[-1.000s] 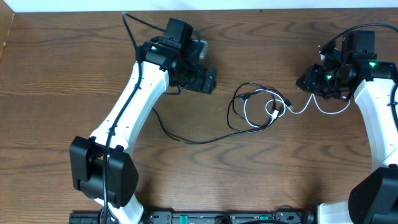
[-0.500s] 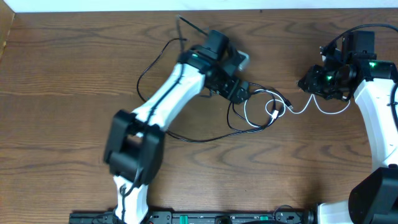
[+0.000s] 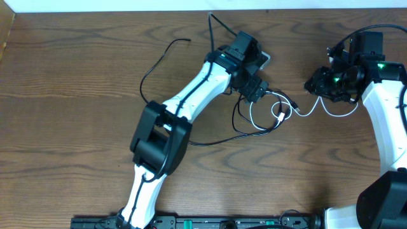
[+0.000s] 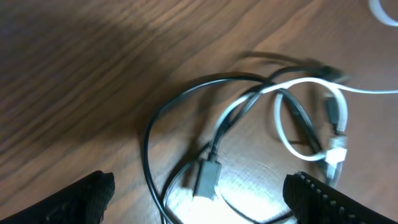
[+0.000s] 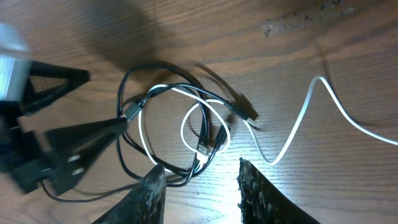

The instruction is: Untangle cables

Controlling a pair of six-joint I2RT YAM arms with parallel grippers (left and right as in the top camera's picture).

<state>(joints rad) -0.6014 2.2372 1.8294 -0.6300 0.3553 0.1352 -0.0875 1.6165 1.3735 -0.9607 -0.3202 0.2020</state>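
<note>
I should grab the black cable by its plug end [image 4: 207, 177] with my left gripper next. Then I can pull that end out of the tangle.
The black cable [image 3: 236, 119] and the white cable [image 3: 252, 116] lie looped through each other in the middle of the table. The black one's tail [image 3: 210, 141] runs off to the left. The white one's tail [image 3: 332, 109] runs right, under my right gripper [image 3: 323, 87]. My left gripper [image 3: 255, 91] hovers over the tangle's upper left, open wide. In the left wrist view a black plug [image 4: 208, 177] lies on the wood between its fingers [image 4: 81, 199], and a white plug [image 4: 336, 149] lies to the right. My right gripper [image 5: 202, 186] is open and holds nothing.
A thick black arm cable [image 3: 152, 67] arcs over the wooden table [image 3: 63, 127] behind the left arm. The table's far edge [image 3: 95, 11] meets a white wall. The right arm [image 3: 388, 127] stands along the right side.
My left arm has swung right, from well left of the cables to right over the tangle's upper left. The cables and the right arm have stayed where they were.
</note>
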